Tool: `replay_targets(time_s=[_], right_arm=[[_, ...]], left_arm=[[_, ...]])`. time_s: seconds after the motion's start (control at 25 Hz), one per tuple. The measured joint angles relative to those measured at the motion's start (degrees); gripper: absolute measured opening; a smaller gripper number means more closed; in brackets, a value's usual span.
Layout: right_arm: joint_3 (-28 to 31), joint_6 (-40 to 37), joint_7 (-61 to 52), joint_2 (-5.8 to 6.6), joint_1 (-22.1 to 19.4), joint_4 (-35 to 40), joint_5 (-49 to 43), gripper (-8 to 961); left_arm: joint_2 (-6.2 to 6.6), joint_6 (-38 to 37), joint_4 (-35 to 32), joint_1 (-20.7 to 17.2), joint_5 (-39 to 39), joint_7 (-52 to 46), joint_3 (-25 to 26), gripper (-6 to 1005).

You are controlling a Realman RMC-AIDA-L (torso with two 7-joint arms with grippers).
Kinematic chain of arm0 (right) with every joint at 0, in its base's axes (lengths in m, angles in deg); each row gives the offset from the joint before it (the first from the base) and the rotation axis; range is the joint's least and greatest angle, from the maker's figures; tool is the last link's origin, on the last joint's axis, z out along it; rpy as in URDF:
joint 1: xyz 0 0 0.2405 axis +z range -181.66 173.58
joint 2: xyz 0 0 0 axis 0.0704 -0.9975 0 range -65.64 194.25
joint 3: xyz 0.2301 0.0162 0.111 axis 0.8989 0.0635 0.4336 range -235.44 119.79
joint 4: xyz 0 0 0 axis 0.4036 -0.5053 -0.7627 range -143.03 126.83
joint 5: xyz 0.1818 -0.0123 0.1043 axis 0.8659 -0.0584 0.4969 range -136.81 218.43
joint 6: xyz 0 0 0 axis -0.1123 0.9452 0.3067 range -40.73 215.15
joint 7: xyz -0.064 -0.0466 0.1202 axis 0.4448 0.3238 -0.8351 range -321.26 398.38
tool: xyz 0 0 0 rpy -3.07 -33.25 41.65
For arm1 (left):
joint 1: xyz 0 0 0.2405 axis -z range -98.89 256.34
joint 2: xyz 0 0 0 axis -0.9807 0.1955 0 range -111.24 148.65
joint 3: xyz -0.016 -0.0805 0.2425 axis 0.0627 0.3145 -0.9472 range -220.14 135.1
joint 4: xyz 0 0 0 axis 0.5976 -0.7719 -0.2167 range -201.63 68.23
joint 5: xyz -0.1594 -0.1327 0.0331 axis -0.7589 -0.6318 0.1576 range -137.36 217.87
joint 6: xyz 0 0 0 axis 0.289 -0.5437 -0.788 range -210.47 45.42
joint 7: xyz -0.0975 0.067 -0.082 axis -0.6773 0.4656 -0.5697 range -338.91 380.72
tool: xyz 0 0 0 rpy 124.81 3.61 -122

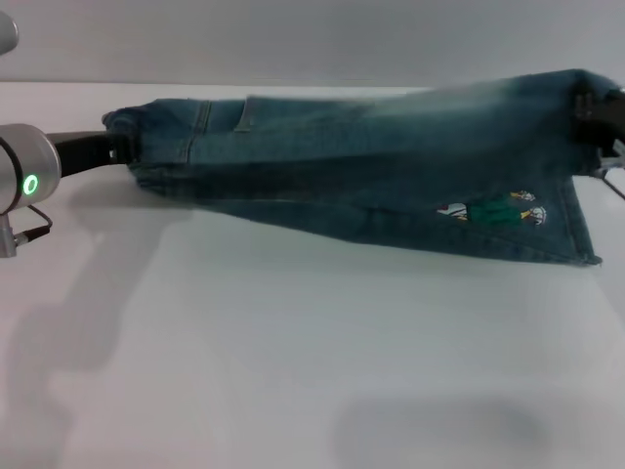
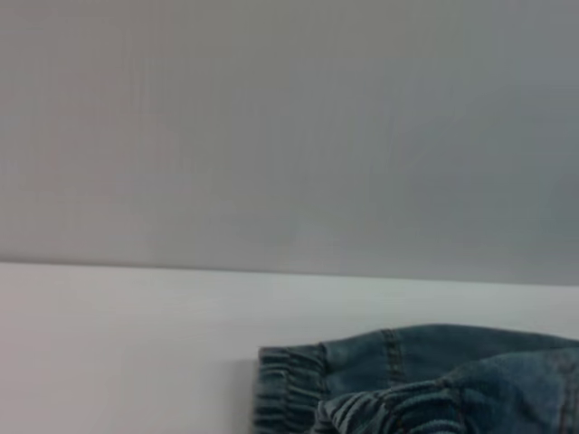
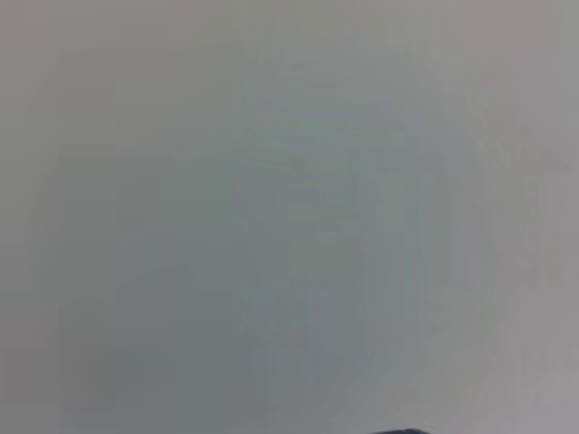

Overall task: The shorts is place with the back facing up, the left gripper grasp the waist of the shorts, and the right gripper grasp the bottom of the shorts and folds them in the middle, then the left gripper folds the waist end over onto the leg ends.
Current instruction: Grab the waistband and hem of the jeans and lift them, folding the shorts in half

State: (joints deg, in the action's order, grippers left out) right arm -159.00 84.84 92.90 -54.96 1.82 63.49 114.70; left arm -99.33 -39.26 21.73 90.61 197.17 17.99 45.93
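Note:
My right gripper should move the shorts' upper corner (image 1: 562,103) about 4 cm across, toward the print on the lower flap (image 1: 496,215), and lower it about 1 cm before letting go, since that corner still hangs raised off the flap.
The shorts (image 1: 371,166) hang stretched out sideways above the white table (image 1: 293,352), folded lengthwise, with a cartoon print (image 1: 493,210) on the lower flap. At the left, my left gripper (image 1: 123,149) is shut on the waist of the shorts (image 1: 119,121). In the left wrist view that ruffled waist (image 2: 289,389) shows against the table. At the far right, my right gripper (image 1: 590,113) is shut on the upper corner of the bottom of the shorts (image 1: 584,220), whose hem droops below it. The right wrist view shows only a plain grey surface.
The table's far edge (image 1: 59,84) meets a plain grey wall behind the shorts. The shorts cast a soft shadow (image 1: 420,430) on the table in front. The left arm's green ring light (image 1: 30,184) glows at the left edge.

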Motion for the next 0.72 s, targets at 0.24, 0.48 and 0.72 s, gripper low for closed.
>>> replay_targets(time_s=[0.24,0.48,0.72], right_arm=[[-2.2,-2.5,-1.0,-0.1,-0.4,-0.7,1.2,21],[-4.1,-3.2,-1.4,-0.1,0.1,-2.8,3.1,22],[-4.7,-6.8,-1.4,-0.14,0.1,-4.6,6.1,23]], left_arm=[[0.03,-4.1,-2.4,0.7,-0.8,0.1,-0.3,222],[0.07,-6.3,-5.3,2.2,-1.9,1.4,-0.4,229],[0.08,-9.7,-9.1,3.7,-4.8,3.8,-0.4,235]])
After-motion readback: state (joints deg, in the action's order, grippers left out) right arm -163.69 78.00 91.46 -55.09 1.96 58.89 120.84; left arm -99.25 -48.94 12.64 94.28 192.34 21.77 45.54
